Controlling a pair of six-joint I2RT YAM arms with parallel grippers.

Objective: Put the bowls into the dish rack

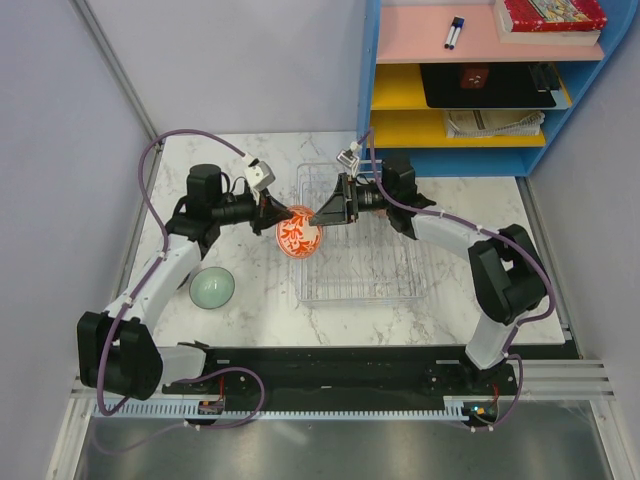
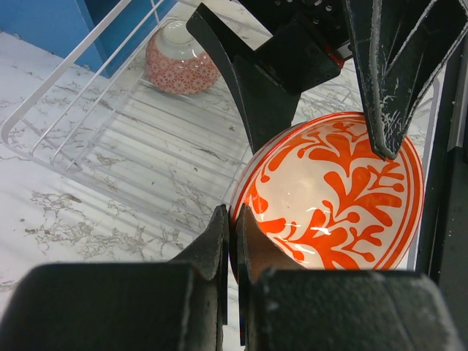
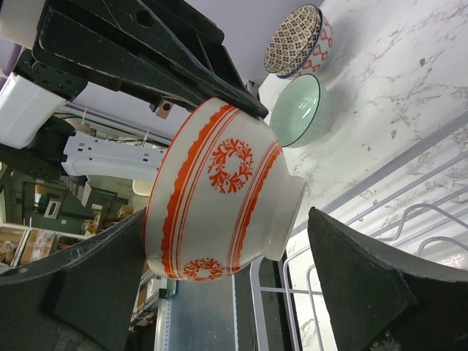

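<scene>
My right gripper's fingers reach past the white bowl's foot on one side and its rim on the other, so it is time to close on the bowl.
A white bowl with red leaf pattern [image 1: 300, 238] hangs tilted over the left edge of the dish rack [image 1: 385, 285]. My left gripper [image 1: 283, 212] is shut on its rim [image 2: 235, 219]. My right gripper [image 1: 320, 214] stands open from the other side, its fingers [image 3: 95, 278] straddling the bowl [image 3: 219, 190] with a gap on the foot side. On the table at the left sits a plain pale green bowl [image 1: 212, 288]. The right wrist view shows that green bowl [image 3: 296, 110] next to a dark-patterned bowl [image 3: 296, 40]. A reddish patterned bowl [image 2: 179, 62] stands in the rack's far corner.
The rack's wire floor [image 2: 131, 146] lies below the held bowl. A blue shelf unit [image 1: 480, 80] with books and pens stands behind the table's far right. Grey walls close the left side.
</scene>
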